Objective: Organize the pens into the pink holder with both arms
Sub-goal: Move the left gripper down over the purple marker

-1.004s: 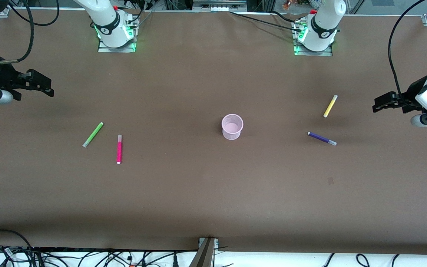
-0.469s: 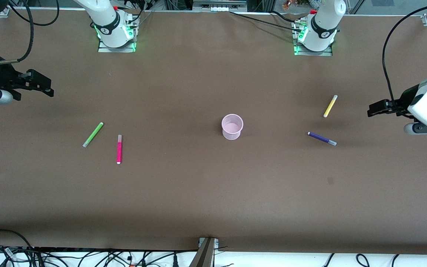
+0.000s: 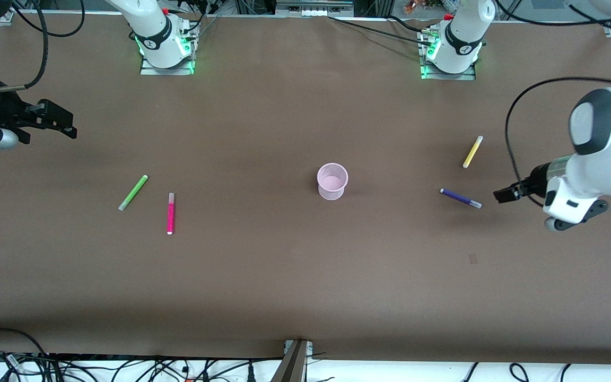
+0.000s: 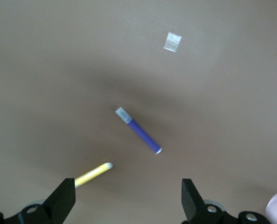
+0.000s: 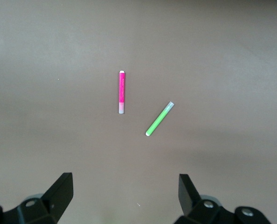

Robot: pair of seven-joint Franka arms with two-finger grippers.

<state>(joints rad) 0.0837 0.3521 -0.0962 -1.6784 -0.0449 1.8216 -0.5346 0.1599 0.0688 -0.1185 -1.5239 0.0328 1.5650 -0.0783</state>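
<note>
My left gripper should grip the pen by its plain body end [image 3: 450, 194] next, so the purple pen's clear cap [image 3: 476, 204] stays free to go into the pink holder.
The pink holder [image 3: 332, 181] stands upright and empty mid-table. The green pen [image 3: 133, 192] and magenta pen [image 3: 171, 213] lie toward the right arm's end; both show in the right wrist view, green [image 5: 159, 118] and magenta [image 5: 121, 92]. The yellow pen [image 3: 472, 152] and purple pen [image 3: 461, 199] lie toward the left arm's end; the left wrist view shows purple [image 4: 138, 130] and yellow [image 4: 93, 173]. My left gripper [image 3: 503, 194] [image 4: 128, 198] is open and empty, in the air beside the purple pen. My right gripper [image 3: 69, 126] [image 5: 124, 191] is open and empty and waits at its end of the table.
Brown paper covers the table [image 3: 284, 276]. A small pale patch [image 3: 473, 258] lies on it nearer to the front camera than the purple pen, and shows in the left wrist view [image 4: 172, 42]. Cables lie along the table's front edge [image 3: 125, 366].
My left gripper has swung down and toward the purple pen from the table's end. The right arm and all pens have not moved.
</note>
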